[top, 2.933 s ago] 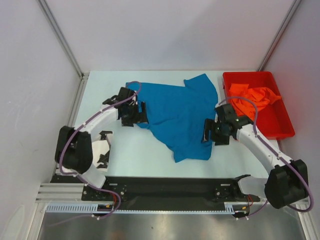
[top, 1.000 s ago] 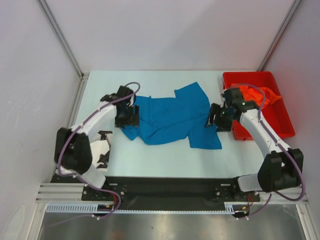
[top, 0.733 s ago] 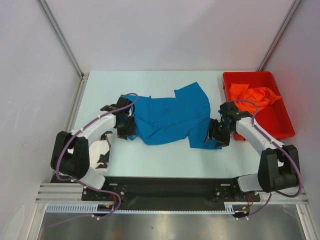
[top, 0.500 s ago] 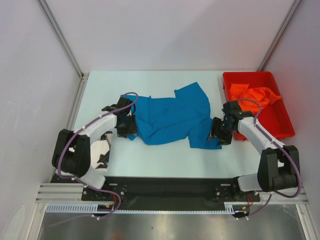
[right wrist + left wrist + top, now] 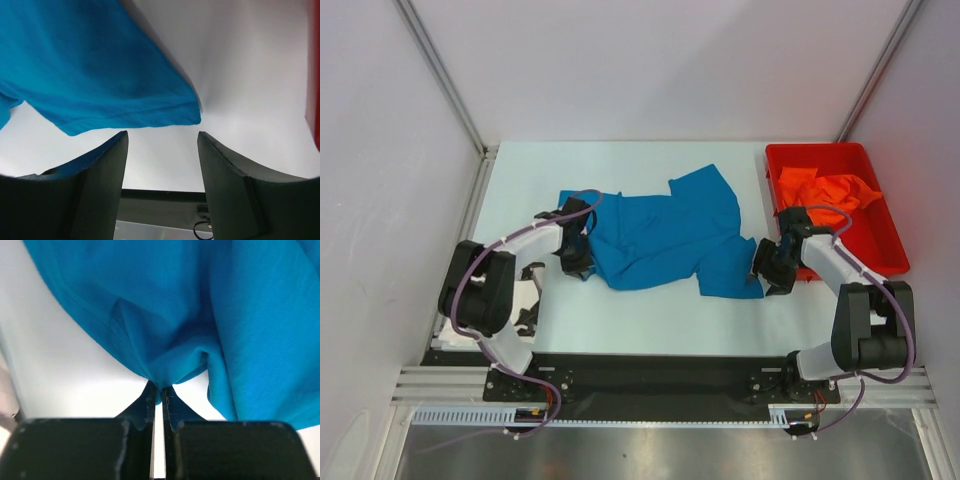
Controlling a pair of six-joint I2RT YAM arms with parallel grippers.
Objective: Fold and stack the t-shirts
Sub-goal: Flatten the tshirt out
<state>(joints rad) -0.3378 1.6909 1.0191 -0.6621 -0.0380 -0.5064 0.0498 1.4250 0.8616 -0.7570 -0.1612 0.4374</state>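
My right gripper is going to grab the blue t-shirt's near corner beside the red bin next, to spread the cloth flat for folding.
The bright blue t-shirt lies crumpled across the middle of the table. At its near-left edge my left gripper is shut on a pinched fold of the blue cloth, which bunches up at the fingertips. My right gripper stands open just off the shirt's near-right corner, with only bare table between its fingers. The orange t-shirt is heaped in the bin. The white t-shirt with black blotches lies partly hidden under the left arm.
The rigid red bin stands at the right side of the table, close beside the right arm; its wall shows at the right edge of the right wrist view. Grey walls enclose the table on three sides.
The left gripper slid toward the near-left edge of the blue shirt and closed on it. The right gripper moved nearer, down to the shirt's near-right corner, staying open.
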